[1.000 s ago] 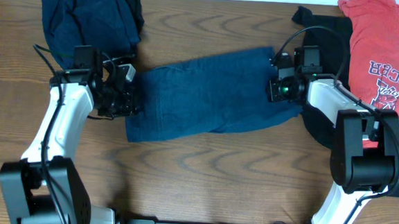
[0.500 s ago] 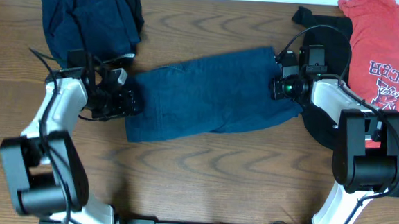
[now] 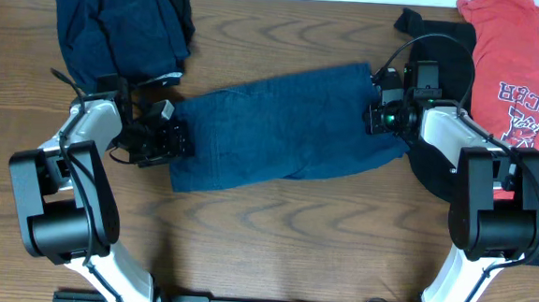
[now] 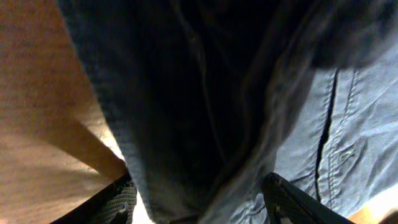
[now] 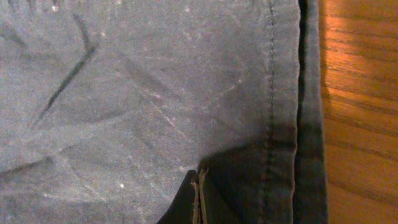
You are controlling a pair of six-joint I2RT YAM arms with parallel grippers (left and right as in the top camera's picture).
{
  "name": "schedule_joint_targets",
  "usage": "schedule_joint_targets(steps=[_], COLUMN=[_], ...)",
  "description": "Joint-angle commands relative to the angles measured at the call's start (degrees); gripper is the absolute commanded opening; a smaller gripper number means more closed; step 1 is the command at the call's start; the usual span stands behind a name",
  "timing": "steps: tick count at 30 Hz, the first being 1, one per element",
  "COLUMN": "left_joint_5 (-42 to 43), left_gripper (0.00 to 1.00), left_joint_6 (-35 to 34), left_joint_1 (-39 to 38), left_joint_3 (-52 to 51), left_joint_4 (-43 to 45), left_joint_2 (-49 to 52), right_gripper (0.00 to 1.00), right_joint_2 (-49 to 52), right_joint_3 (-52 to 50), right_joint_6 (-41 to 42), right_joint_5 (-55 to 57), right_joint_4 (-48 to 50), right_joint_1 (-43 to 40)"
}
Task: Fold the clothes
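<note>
The blue denim garment has a bunched edge at its end. My left gripper needs to grab that edge next, to fold it over toward the opposite end.
A blue denim garment lies flat, folded into a long strip, across the middle of the table. My left gripper is at its left end. In the left wrist view the two fingers stand wide apart, with the bunched edge of the garment between them. My right gripper is at the strip's right end. In the right wrist view its fingertips are pressed together, resting on the denim beside the stitched hem.
A dark navy garment is heaped at the back left. A black garment and a red printed T-shirt lie at the back right, next to my right arm. Bare wood tabletop runs along the front.
My left arm has moved its elbow toward the back of the table while its gripper stayed at the garment's left end. My right gripper shifted slightly right, then held still.
</note>
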Motion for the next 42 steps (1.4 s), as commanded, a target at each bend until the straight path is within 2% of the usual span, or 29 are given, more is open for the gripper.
schedule_joint_targets(steps=[1, 3, 5, 7, 8, 9, 15, 20, 26, 30, 38, 42], left_joint_5=[0.79, 2.29, 3.45, 4.9, 5.57, 6.47, 8.07, 7.82, -2.25, -4.44, -4.44, -4.44], left_gripper=[0.68, 0.67, 0.56, 0.34, 0.13, 0.06, 0.06, 0.06, 0.06, 0.06, 0.06, 0.06], left_joint_6=[1.18, 1.18, 1.18, 1.16, 1.09, 0.9, -0.57, -0.63, -6.25, -6.64, -6.64, -6.64], left_joint_1=[-0.11, -0.11, -0.11, -0.11, -0.11, -0.09, 0.15, 1.64, 3.48, 3.78, 3.63, 2.89], left_joint_3=[0.39, 0.39, 0.39, 0.42, 0.42, 0.46, 0.52, 0.52, 0.52, 0.52, 0.5, 0.5], left_joint_4=[0.81, 1.01, 1.27, 1.75, 2.01, 2.23, 2.21, 0.87, 1.18, 0.72, -0.98, -0.76], left_joint_2=[4.07, 4.9, 5.25, 5.25, 5.2, 5.18, 2.62, -5.07, -17.09, -22.27, -22.8, -22.8], right_gripper=[0.01, 0.01, 0.01, 0.01, 0.01, 0.01, 0.01, 0.01, 0.01, 0.01, 0.01, 0.01], right_joint_2=[0.57, 0.57, 0.57, 0.57, 0.57, 0.57, 0.57, 0.57, 0.57, 0.57, 0.5, 0.5], right_joint_3=[0.0, 0.0, 0.0, 0.0, 0.0, 0.0, 0.02, 0.02, 0.02, 0.02, 0.92, 2.21], right_joint_6=[0.52, 0.52, 0.52, 0.52, 0.52, 0.52, 0.48, 0.55, 0.52, 0.52, 1.03, 3.48], right_joint_5=[-0.66, -0.66, -0.66, -0.66, -0.7, -1.03, -2.8, -5.84, -6.03, -7.19, -16.44, -25.11], right_joint_4=[0.11, 0.04, -0.11, -0.15, -0.15, -0.13, -0.5, -1.7, -4.87, -4.74, -0.68, 4.17], right_joint_1=[-0.39, -0.39, -0.39, -0.39, -0.39, -0.39, -0.35, -0.31, -0.28, -0.24, -0.17, 0.7])
